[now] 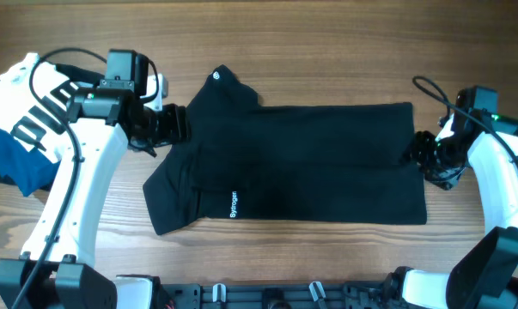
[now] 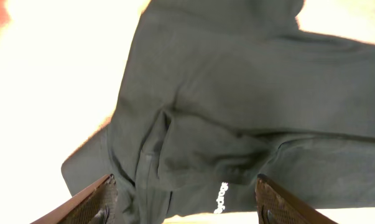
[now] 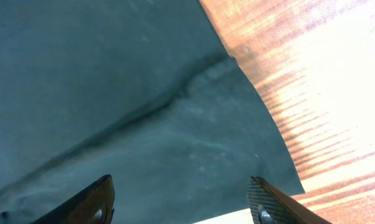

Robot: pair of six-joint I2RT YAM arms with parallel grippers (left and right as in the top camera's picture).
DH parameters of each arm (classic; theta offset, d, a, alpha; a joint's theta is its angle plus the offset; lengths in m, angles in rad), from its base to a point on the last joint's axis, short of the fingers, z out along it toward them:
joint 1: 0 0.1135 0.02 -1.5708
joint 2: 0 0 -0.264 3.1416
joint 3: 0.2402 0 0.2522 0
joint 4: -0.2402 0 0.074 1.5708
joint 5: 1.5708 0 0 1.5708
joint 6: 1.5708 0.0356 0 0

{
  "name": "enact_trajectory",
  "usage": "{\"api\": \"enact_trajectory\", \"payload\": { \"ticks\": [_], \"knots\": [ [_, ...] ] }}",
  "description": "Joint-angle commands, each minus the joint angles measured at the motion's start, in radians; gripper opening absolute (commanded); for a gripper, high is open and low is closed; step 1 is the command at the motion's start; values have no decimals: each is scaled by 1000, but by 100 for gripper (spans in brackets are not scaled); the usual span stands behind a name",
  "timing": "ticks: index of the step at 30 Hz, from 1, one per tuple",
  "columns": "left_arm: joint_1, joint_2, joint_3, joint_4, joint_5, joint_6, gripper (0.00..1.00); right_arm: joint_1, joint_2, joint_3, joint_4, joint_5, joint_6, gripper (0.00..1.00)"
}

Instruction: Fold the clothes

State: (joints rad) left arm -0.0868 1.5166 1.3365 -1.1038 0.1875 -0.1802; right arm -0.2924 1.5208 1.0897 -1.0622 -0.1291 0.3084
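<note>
The robot's left gripper will next grip the black T-shirt at its side edge (image 1: 198,98) near the round white logo, so that the shirt's far part can be folded frontward.
The black T-shirt (image 1: 301,163) lies partly folded across the middle of the wooden table, its small round white logo (image 1: 215,76) at the far left corner and white lettering (image 1: 234,204) near the front left. My left gripper (image 1: 174,125) is open at the shirt's left edge; in the left wrist view its fingers (image 2: 184,186) straddle rumpled black fabric (image 2: 237,112). My right gripper (image 1: 416,150) is open at the shirt's right edge; the right wrist view shows its fingers (image 3: 181,190) spread over the shirt's hem corner (image 3: 143,124).
A white garment with black stripes (image 1: 35,103) and a blue garment (image 1: 14,163) lie at the table's far left edge. Bare wooden table (image 1: 327,77) lies behind the shirt. The arm bases stand along the front edge (image 1: 267,296).
</note>
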Motion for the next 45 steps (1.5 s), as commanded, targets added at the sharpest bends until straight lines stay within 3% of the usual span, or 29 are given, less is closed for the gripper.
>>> {"api": "enact_trajectory", "payload": {
  "ticks": [1,15,21,34,37,41,43,45],
  "knots": [
    [-2,-15,46,11,-6,47,71,-3,-18,83,-16,-30,-47,73],
    [-2,43,46,126,-6,47,71,-3,-18,127,-1,-30,-74,81],
    [-2,165,46,303,-5,46,70,-2,-18,127,29,-29,-82,88],
    [-2,575,46,837,85,73,68,-2,-6,126,71,-30,-71,89],
    [-6,633,46,869,86,72,67,-2,-4,126,75,-30,-69,89],
    [-27,676,46,853,117,73,61,-2,-4,126,86,-29,-69,89],
    [-38,676,46,826,116,73,50,-2,-4,126,90,-29,-69,88],
    [-40,676,45,797,115,73,46,-2,-4,126,91,-29,-69,88]
  ]
}}
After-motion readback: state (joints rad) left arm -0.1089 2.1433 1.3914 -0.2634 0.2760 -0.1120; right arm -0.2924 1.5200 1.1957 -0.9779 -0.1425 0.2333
